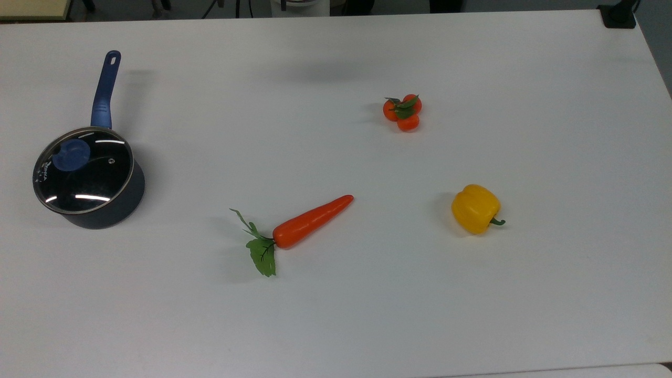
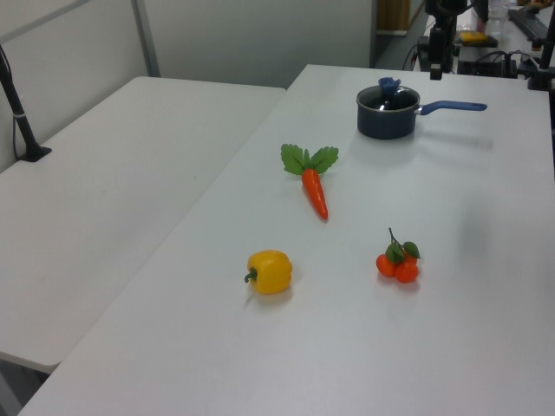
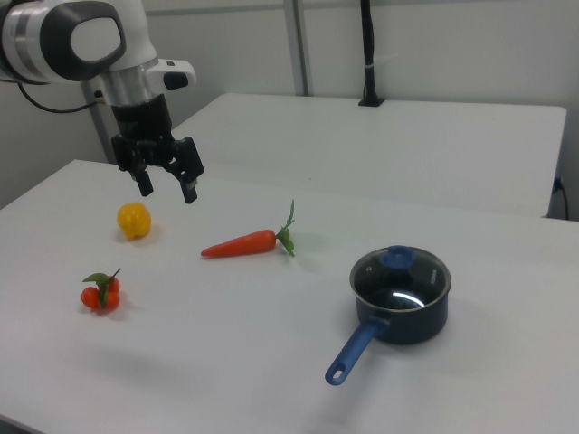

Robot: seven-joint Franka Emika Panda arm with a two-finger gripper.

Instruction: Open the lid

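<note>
Next, my gripper picks up the glass lid (image 2: 389, 95) by its raised blue knob (image 2: 389, 84), since the lid sits flat and wide on the saucepan.
The round glass lid (image 1: 84, 170) with a metal rim and a blue knob (image 1: 72, 155) sits flat on the dark saucepan (image 1: 113, 207) at the top view's left. The lid (image 3: 400, 272) also appears at the right view's right, and the lid (image 2: 389, 95) far back in the left view. My gripper (image 3: 166, 188) hangs open and empty high above the table at the right view's upper left, well away from the saucepan (image 3: 403, 307).
On the white table (image 1: 336, 315) lie an orange carrot (image 1: 310, 222) with green leaves, a yellow pepper (image 1: 475, 208) and a cluster of small tomatoes (image 1: 402, 112). The saucepan's blue handle (image 1: 105, 89) points toward the top view's top. A second table (image 3: 389, 136) stands beyond.
</note>
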